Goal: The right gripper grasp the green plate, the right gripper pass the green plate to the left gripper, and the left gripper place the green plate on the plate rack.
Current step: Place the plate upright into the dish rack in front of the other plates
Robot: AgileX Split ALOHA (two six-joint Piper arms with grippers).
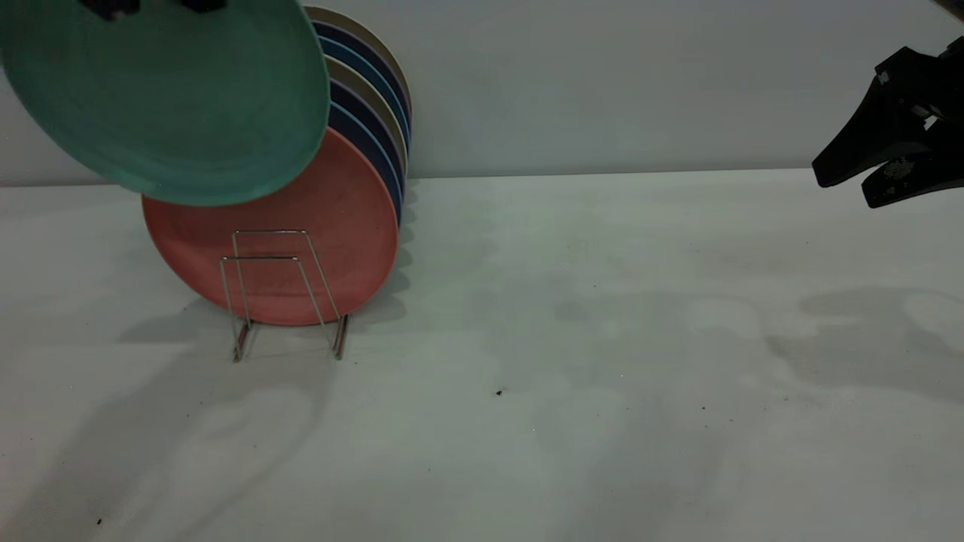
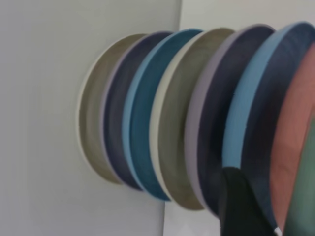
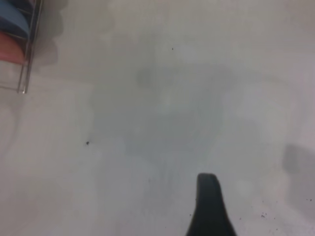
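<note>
My left gripper needs to lower the plate before letting go of it, because the green plate's lower edge (image 1: 221, 199) is still above the front wire loops of the plate rack (image 1: 280, 295).
The green plate (image 1: 162, 94) hangs tilted in the air at the upper left, above and in front of the plates in the plate rack (image 1: 280, 295). My left gripper (image 1: 157, 6) is shut on the plate's top rim; only its black tips show. In the left wrist view one finger (image 2: 241, 206) lies against the green plate's edge (image 2: 304, 196). My right gripper (image 1: 851, 188) hovers at the far right above the table, open and empty. One of its fingers (image 3: 207, 204) shows in the right wrist view.
The rack holds a salmon-pink plate (image 1: 301, 226) at the front, with several dark blue, light blue and beige plates (image 1: 373, 98) behind it. The two front wire loops stand free. The rack's corner also shows in the right wrist view (image 3: 27, 54). A white wall stands behind.
</note>
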